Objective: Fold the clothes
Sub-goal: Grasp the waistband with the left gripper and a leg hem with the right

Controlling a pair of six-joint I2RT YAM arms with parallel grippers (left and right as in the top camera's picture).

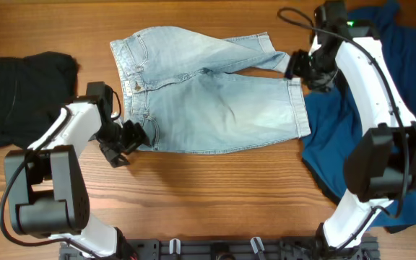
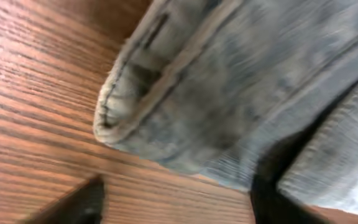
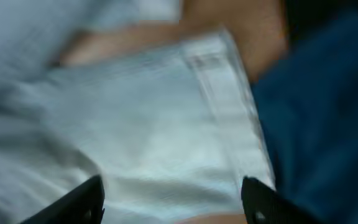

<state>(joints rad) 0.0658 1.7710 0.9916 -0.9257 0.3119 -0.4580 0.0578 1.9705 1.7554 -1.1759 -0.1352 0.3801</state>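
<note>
The right gripper grabs the denim shorts' near leg by its hem (image 1: pixel 300 118) (image 3: pixel 241 140) next, opposite the waistband, to spread the leg flat for folding.
The pale blue denim shorts (image 1: pixel 208 94) lie flat mid-table, waistband to the left and legs to the right. My left gripper (image 1: pixel 126 139) is open at the waistband's near-left corner. In the left wrist view that corner (image 2: pixel 185 93) hangs just ahead of the spread fingers (image 2: pixel 173 208), with one finger at the cloth's edge. My right gripper (image 1: pixel 299 68) is open over the leg hems. In the right wrist view the hemmed leg (image 3: pixel 166 124) lies between the spread fingers (image 3: pixel 173 202). A black garment (image 1: pixel 20 94) lies far left and a navy garment (image 1: pixel 338 130) far right.
The navy garment also shows in the right wrist view (image 3: pixel 328 112), touching the shorts' hem. Bare wooden table (image 1: pixel 215 195) runs along the front. The arm bases stand at the near edge (image 1: pixel 215 249).
</note>
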